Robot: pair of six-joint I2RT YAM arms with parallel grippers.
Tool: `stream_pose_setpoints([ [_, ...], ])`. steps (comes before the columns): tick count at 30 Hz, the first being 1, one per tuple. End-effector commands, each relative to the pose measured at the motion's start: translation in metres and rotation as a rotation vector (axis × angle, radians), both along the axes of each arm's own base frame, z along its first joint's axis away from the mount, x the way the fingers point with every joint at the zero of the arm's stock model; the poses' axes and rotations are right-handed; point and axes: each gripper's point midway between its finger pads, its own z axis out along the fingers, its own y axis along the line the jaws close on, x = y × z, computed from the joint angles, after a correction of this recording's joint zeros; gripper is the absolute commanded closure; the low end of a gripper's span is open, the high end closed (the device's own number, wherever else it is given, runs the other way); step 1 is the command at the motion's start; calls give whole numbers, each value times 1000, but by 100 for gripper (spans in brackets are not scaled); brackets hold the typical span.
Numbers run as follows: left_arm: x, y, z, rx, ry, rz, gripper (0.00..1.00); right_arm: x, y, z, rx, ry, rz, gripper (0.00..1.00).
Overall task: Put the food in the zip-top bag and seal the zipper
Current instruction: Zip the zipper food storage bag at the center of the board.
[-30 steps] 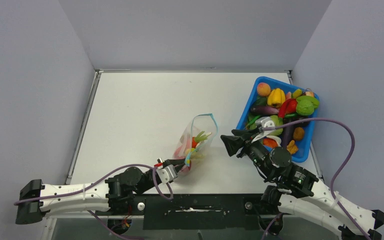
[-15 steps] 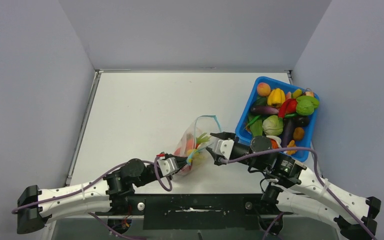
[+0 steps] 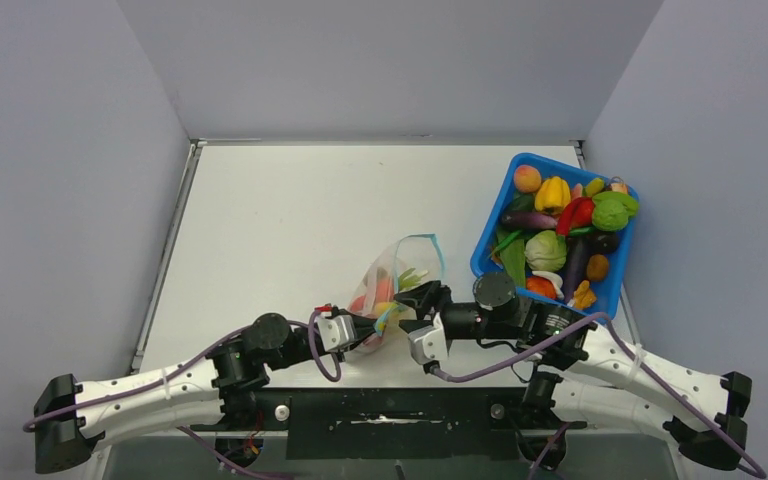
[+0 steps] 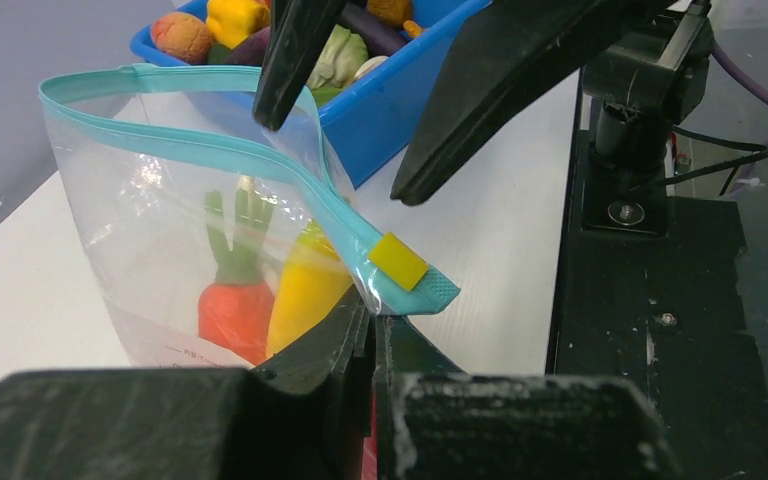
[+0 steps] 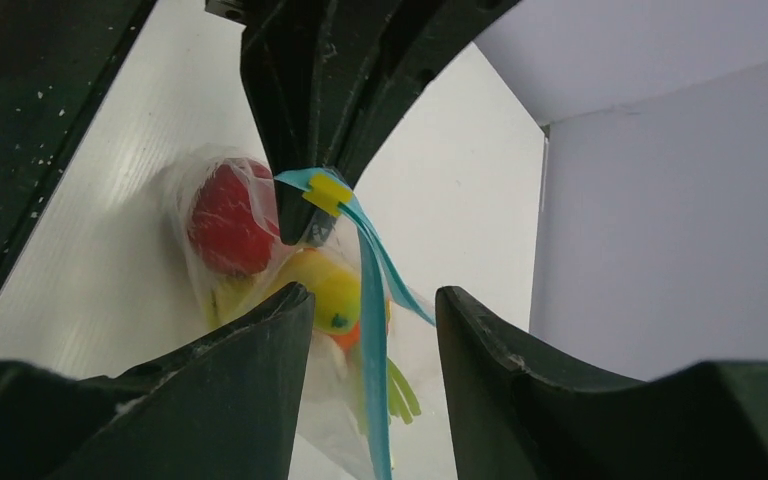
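Observation:
The right gripper grabs the zip-top bag's yellow tab (image 5: 328,193) next, fingers astride the zipper strip (image 5: 370,255), to slide it along and seal the zipper.
The zip-top bag (image 3: 388,288) stands on the table, clear and crinkly, holding food: an orange carrot (image 4: 232,312), a yellow piece (image 4: 305,285) and a red piece (image 5: 225,220). Its light blue zipper (image 4: 210,148) gapes open along the mouth. The end with the yellow tab (image 4: 397,262) sits just above my left gripper (image 4: 375,325), which is shut on the bag's corner below that tab. My right gripper (image 5: 372,300) is open, one finger on each side of the zipper strip (image 5: 370,255), close to the left gripper (image 5: 305,200). In the top view the right gripper (image 3: 415,297) meets the left gripper (image 3: 375,322) at the bag's near edge.
A blue bin (image 3: 488,228) at the right rear holds several more toy fruits and vegetables (image 3: 560,215); its near corner lies close behind the right arm. A black base plate (image 4: 660,300) runs along the table's near edge.
My right arm has swung left from the bin to the bag, and its open fingers now straddle the zipper beside the left gripper. The left gripper has kept its hold and shifted slightly right.

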Motion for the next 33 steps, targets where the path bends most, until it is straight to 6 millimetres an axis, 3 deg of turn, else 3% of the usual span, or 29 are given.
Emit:
stream_pose_setpoints([
  [1,-4,-6,36,-85,-7,-36,100,-9,14,14,-26,-70,100,52],
  [14,-6,-13,35,-39,13,-72,100,-22,34,14,-58,-173,149,60],
  [17,-7,-15,29,-37,25,-83,100,-22,36,13,-73,-194,144,72],
  [20,-9,-16,26,-32,33,-98,100,-24,37,12,-72,-198,145,77],
  [25,-8,-16,28,-33,26,-92,100,-17,33,8,-87,-209,109,98],
  [27,-6,-13,30,-23,12,-77,92,-14,32,8,-78,-210,81,100],
  [30,0,-4,35,9,-20,-34,71,-5,31,17,-43,-193,12,100],
  [33,1,6,41,38,-48,-14,64,3,29,24,-4,-170,-54,100],
])
